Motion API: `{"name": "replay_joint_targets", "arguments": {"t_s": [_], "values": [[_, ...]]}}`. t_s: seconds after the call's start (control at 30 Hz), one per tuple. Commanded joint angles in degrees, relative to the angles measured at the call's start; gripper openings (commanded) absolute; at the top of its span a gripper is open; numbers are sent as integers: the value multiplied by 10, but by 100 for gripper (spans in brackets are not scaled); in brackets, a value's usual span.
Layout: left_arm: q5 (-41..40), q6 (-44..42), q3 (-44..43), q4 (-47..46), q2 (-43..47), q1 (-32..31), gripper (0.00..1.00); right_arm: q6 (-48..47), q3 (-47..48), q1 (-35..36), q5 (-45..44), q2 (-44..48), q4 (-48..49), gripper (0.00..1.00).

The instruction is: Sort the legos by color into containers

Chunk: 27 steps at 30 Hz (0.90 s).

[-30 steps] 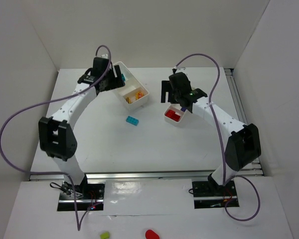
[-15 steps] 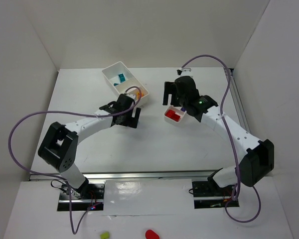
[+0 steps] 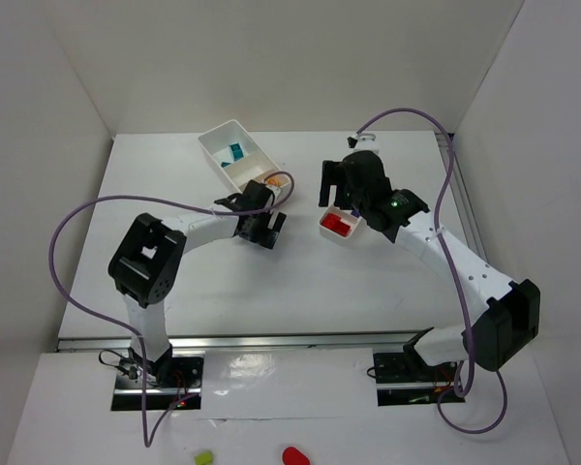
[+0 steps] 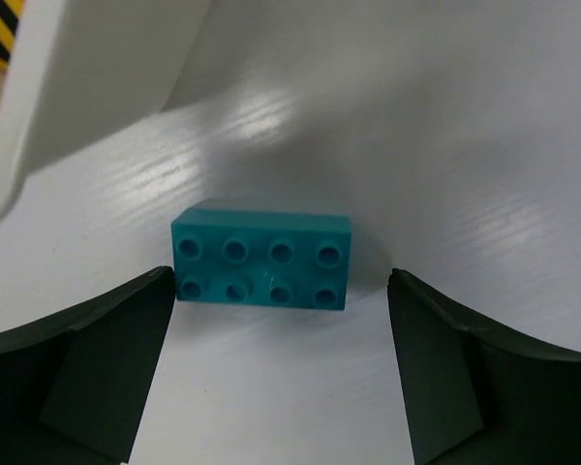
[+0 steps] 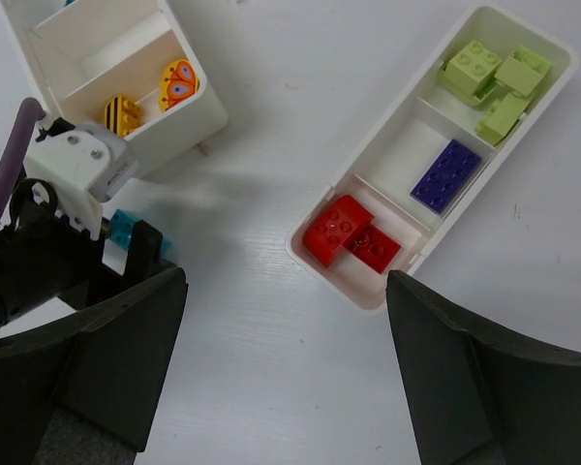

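Observation:
The narrow ends of the cyan lego [image 4: 261, 269] are between my fingers; my left gripper should close, likely catching it off its middle.
A cyan lego [image 4: 261, 269] lies studs-up on the white table, between the tips of my open left gripper [image 4: 281, 387]; the fingers [image 4: 77, 378] do not touch it. In the top view my left gripper [image 3: 261, 231] hides this brick. It stands just in front of a white divided bin [image 3: 218, 145] that holds a cyan brick [image 3: 235, 150] and yellow-orange bricks [image 5: 150, 97]. My right gripper [image 5: 286, 387] is open and empty above the table beside the long divided tray [image 5: 368, 291]. That tray holds red [image 5: 353, 237], dark purple [image 5: 445, 174] and lime green [image 5: 489, 77] legos.
White walls ring the table. The bin's wall [image 4: 87, 77] rises close behind my left gripper. My left gripper [image 5: 77, 213] and the cyan brick [image 5: 124, 231] show in the right wrist view. A lime bit [image 3: 204, 456] and a red bit [image 3: 293, 454] lie outside, near the bases.
My left arm swung from the back-left bin, where a cyan brick now lies, down to the table over the loose cyan lego. My right gripper shifted slightly by the tray.

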State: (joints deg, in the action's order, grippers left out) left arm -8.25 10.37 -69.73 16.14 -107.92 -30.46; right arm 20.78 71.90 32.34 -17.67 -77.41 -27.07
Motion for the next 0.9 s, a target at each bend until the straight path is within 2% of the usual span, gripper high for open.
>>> {"name": "replay_joint_targets", "arguments": {"t_s": [0.0,0.23,0.4,0.43,0.5,0.6,0.67,0.73,0.77,0.83,0.87], "values": [[13,-20,-35,-16,-28,0,99,5,0,5,-20,19,-5,91],[1,-20,-47,-16,-40,0,83,5,0,5,-20,14,-11,91],[-5,-15,-37,0,-8,0,60,5,5,5,-20,14,-11,91],[-5,-15,-37,7,13,0,43,5,5,5,-20,14,-11,91],[10,-10,-43,32,43,6,33,5,5,5,-20,14,-11,91],[65,-10,-53,44,117,34,29,5,5,5,-20,9,-5,91],[70,9,-83,55,142,58,29,5,5,5,-20,9,0,91],[70,14,-121,73,142,97,29,5,11,5,-20,3,0,91],[70,21,-171,96,131,108,29,5,11,5,-20,-2,0,91],[70,32,-228,120,83,137,23,0,17,5,-20,-13,0,91],[70,39,-283,135,63,144,22,0,17,5,-26,-13,5,91]]}}
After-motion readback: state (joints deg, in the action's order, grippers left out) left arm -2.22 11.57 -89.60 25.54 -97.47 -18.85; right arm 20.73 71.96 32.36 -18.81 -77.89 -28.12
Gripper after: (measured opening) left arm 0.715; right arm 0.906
